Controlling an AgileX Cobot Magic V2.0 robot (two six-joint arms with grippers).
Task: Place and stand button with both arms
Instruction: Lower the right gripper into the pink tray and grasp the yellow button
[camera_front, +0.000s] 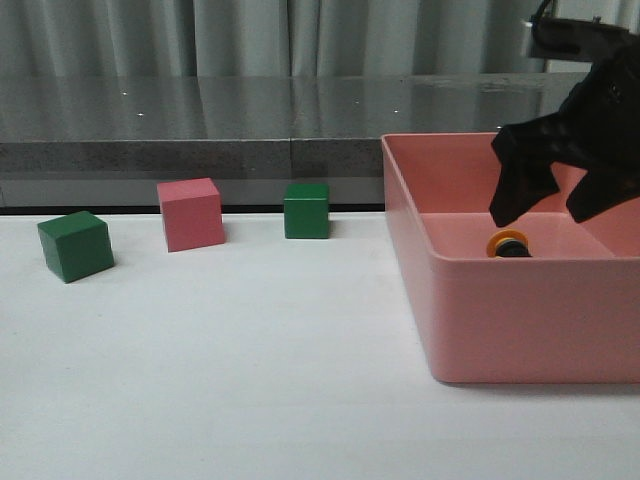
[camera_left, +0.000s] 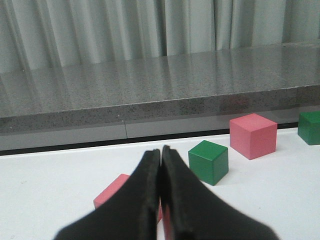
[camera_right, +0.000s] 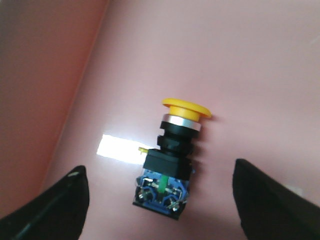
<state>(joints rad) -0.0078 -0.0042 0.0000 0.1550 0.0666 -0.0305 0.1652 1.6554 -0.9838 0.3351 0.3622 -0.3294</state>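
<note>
The bin's bare pink bottom shows between my fingers and the button's blue base, so it is too early to close. My right gripper lowers first, then closes.
The button (camera_right: 172, 160) lies on its side on the floor of the pink bin (camera_front: 500, 320); its yellow cap, black body and blue base show in the right wrist view. In the front view its yellow cap (camera_front: 510, 243) and part of its black body peek over the bin wall. My right gripper (camera_front: 545, 205) hovers open just above it inside the bin, one finger (camera_right: 55, 205) on each side of the button, not touching. My left gripper (camera_left: 161, 155) is shut and empty, low over the white table near the cubes; it is out of the front view.
A green cube (camera_front: 75, 245), a pink cube (camera_front: 190, 213) and a second green cube (camera_front: 306, 210) stand along the back of the white table. The left wrist view shows another pink cube (camera_left: 112, 195) right under the fingers. A grey ledge runs behind.
</note>
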